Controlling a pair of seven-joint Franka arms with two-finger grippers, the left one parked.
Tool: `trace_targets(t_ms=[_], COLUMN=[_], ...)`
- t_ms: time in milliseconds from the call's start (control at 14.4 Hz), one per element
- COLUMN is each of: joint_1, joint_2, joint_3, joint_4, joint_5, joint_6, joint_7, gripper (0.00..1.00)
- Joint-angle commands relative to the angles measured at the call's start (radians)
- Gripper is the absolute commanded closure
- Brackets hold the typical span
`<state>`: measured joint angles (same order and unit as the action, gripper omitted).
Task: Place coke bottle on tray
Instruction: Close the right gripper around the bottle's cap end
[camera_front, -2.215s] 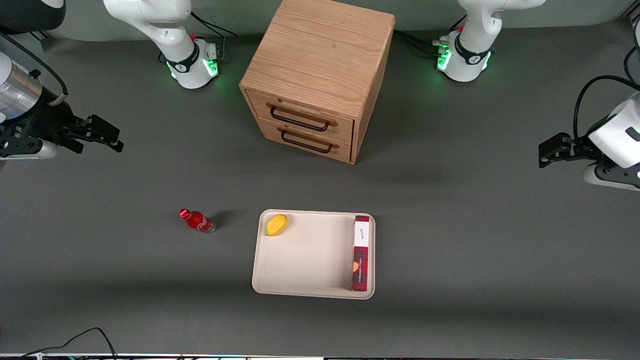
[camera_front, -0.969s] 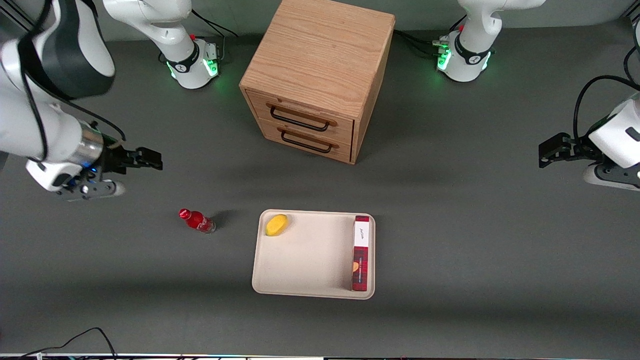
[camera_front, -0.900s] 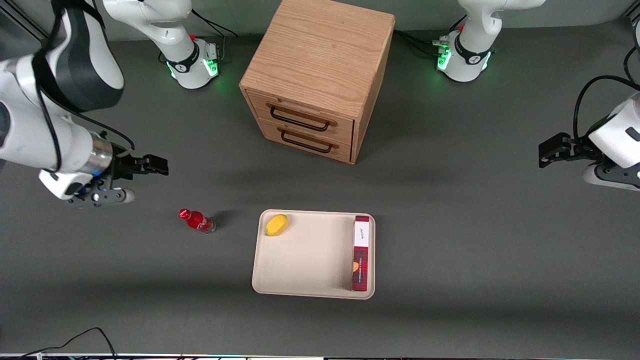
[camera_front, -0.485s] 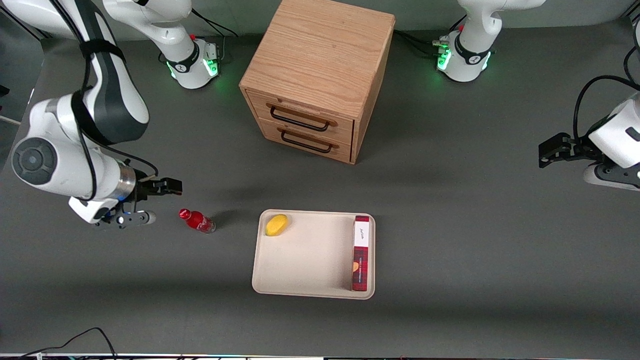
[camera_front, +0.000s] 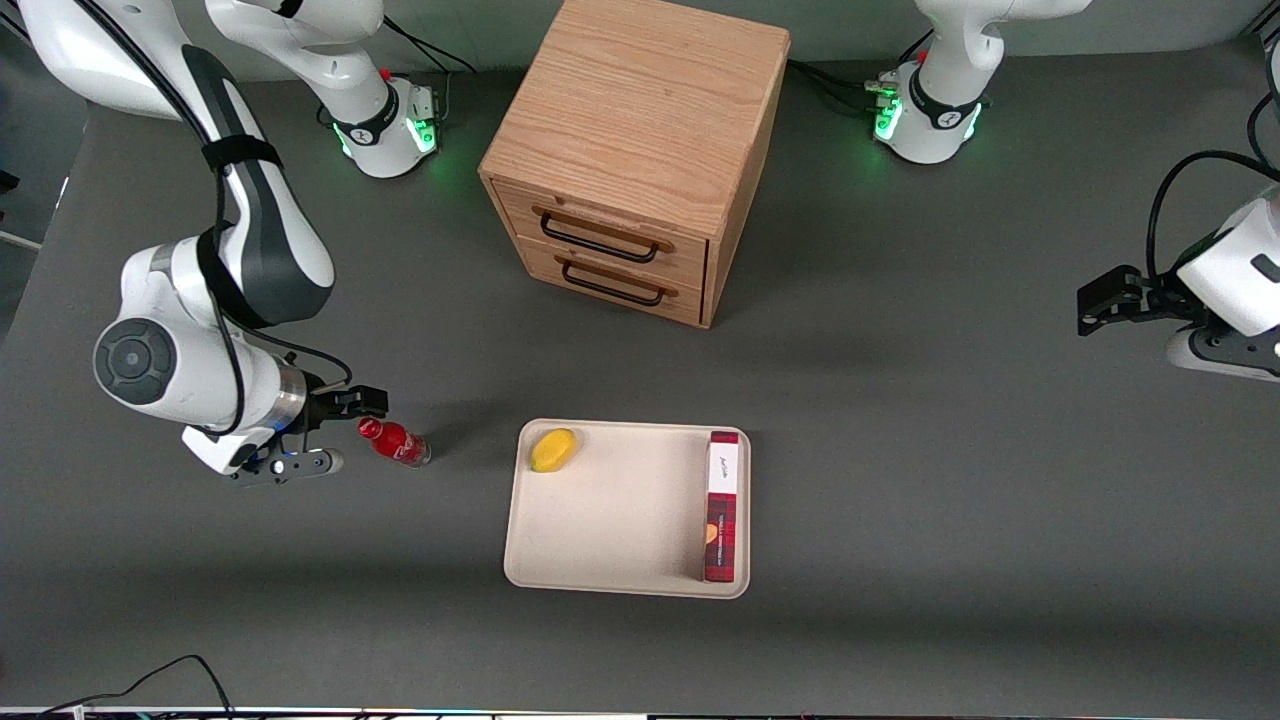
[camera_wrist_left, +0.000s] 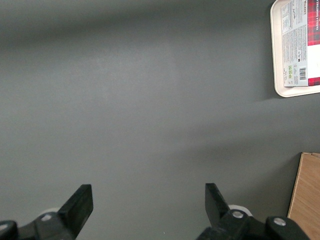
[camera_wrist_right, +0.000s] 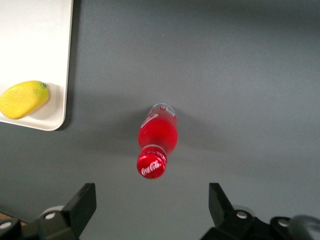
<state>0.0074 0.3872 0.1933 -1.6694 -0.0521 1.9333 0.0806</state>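
Observation:
Next, the right gripper grabs the bottle by its red cap (camera_front: 371, 427) to place the coke bottle on the tray (camera_front: 620, 520).
The coke bottle (camera_front: 396, 442), with red cap, red label and clear base, stands upright on the grey table beside the tray (camera_front: 620, 520), toward the working arm's end. The cream-beige tray lies nearer the front camera than the cabinet. My right gripper (camera_front: 364, 403) hovers open and empty right beside the bottle's cap, toward the working arm's end. In the right wrist view the bottle (camera_wrist_right: 157, 144) stands just ahead of the wide-open gripper (camera_wrist_right: 151, 205), centred between the fingers and not touched. A corner of the tray (camera_wrist_right: 35, 45) shows there too.
A yellow fruit (camera_front: 552, 449) (camera_wrist_right: 23, 99) lies in the tray's corner nearest the bottle. A tall red-and-white box (camera_front: 722, 505) (camera_wrist_left: 299, 45) lies along the tray's edge toward the parked arm. A wooden drawer cabinet (camera_front: 630, 150) stands farther from the front camera.
The right arm has swung in from the working arm's end of the table, bringing the open gripper up beside the bottle's cap. The bottle, tray, fruit and box have not moved.

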Motion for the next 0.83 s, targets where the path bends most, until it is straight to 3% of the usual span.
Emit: trace_targets(t_ms=[0, 208, 415, 762], joint_1=[0.005, 0.005, 0.005, 0.005], joint_2=[0.012, 0.002, -0.007, -0.011], joint_3=[0.001, 0.002, 0.002, 0.005], joint_4=[-0.03, -0.093, -0.125, -0.138], joint_5=[-0.023, -0.057, -0.058, -0.058], joint_6=[0.062, 0.143, 0.173, 0.176], joint_7=[-0.015, -0.015, -0.012, -0.012], gripper=[0.01, 0.01, 0.07, 0.31])
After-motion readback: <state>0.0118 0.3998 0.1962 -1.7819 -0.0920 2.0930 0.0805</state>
